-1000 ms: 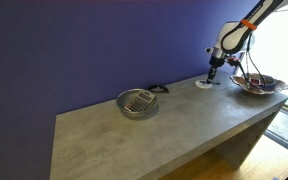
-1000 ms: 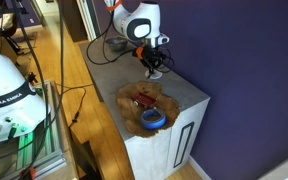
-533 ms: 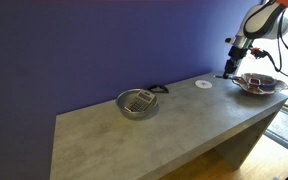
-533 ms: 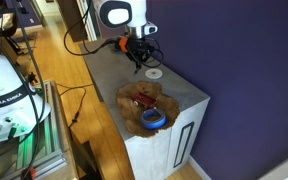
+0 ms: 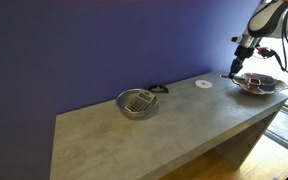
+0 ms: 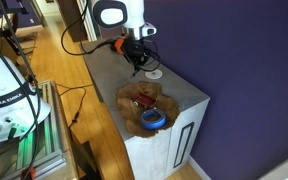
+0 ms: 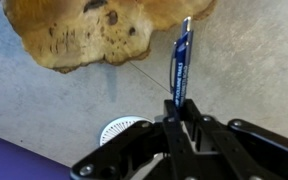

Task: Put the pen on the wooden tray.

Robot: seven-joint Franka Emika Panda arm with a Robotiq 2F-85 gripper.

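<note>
The pen would land on the grey counter, out past the wooden tray (image 5: 246, 88), so my gripper should move it about 10 cm back toward my base and about 2 cm down before opening.
My gripper (image 7: 177, 118) is shut on the pen (image 7: 180, 62), a thin blue stick that points away from the jaws above the grey counter. The wooden tray (image 7: 79, 45) is a brown uneven dish at the top of the wrist view, just left of the pen's tip. In both exterior views the gripper (image 5: 238, 65) (image 6: 136, 62) hangs over the counter's end, beside the wooden tray (image 5: 246, 88) (image 6: 127, 97), which holds a roll of blue tape (image 6: 152, 119) and other small things.
A small white flat disc (image 5: 204, 84) (image 7: 119, 130) lies on the counter by the gripper. A round metal bowl (image 5: 137, 103) and a curved black object (image 5: 158, 89) sit mid-counter. A purple wall runs behind. The counter edge drops off beyond the tray.
The gripper has moved with the pen from over the white disc towards the wooden tray, most of it in the first half second.
</note>
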